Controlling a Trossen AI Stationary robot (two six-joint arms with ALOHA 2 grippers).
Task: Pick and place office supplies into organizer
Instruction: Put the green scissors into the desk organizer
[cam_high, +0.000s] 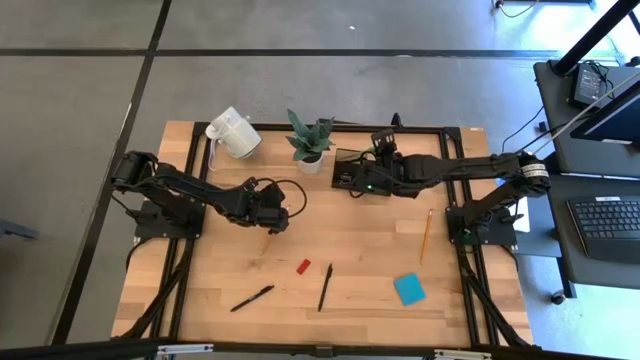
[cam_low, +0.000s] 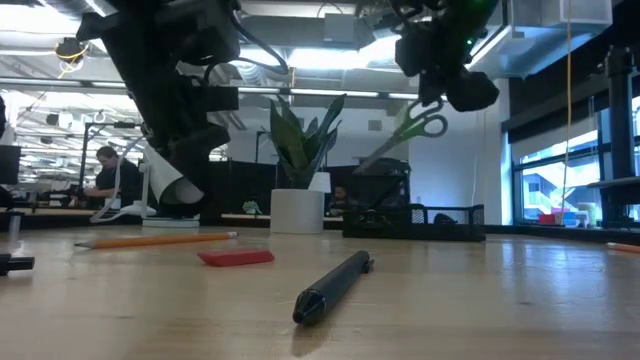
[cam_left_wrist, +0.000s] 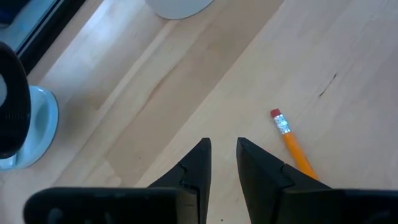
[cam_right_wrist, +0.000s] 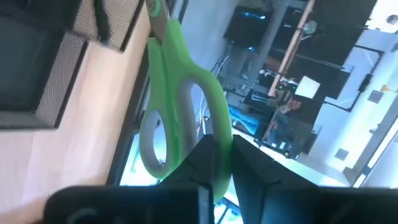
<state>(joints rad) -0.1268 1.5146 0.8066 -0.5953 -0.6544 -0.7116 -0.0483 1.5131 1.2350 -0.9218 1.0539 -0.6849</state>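
My right gripper holds the scissors and should lower them about 6 cm first, as it's too early to let go. The scissors' blades are still above the organizer's mesh rim (cam_right_wrist: 132, 28).
My right gripper (cam_high: 362, 181) hangs over the low black organizer (cam_high: 352, 172) at the table's far side, shut on the green-handled scissors (cam_low: 412, 132). Their blades slant down toward the organizer (cam_low: 415, 218). My left gripper (cam_left_wrist: 224, 149) hovers low over the table's left half (cam_high: 275, 215), open by a narrow gap, with an orange pencil's eraser end (cam_left_wrist: 281, 123) just beside one finger. Lying flat on the wood are a red block (cam_high: 303, 266), two black pens (cam_high: 252, 297) (cam_high: 325, 286), a blue sticky-note pad (cam_high: 408, 289) and another pencil (cam_high: 426, 235). My right gripper pinches one green handle loop (cam_right_wrist: 214, 118) of the scissors between its two fingers (cam_right_wrist: 205, 158). The scissors are lifted clear above the organizer, tilted, handles up by the gripper (cam_low: 445, 85) and blades (cam_low: 380, 158) pointing down.
A white desk (cam_high: 232, 132) lamp stands near the far left corner. A potted spiky plant (cam_high: 308, 140) stands just left of the organizer. A black frame borders the table; a desk with a keyboard (cam_high: 605, 215) stands to the right. A person (cam_low: 105, 175) sits far behind.
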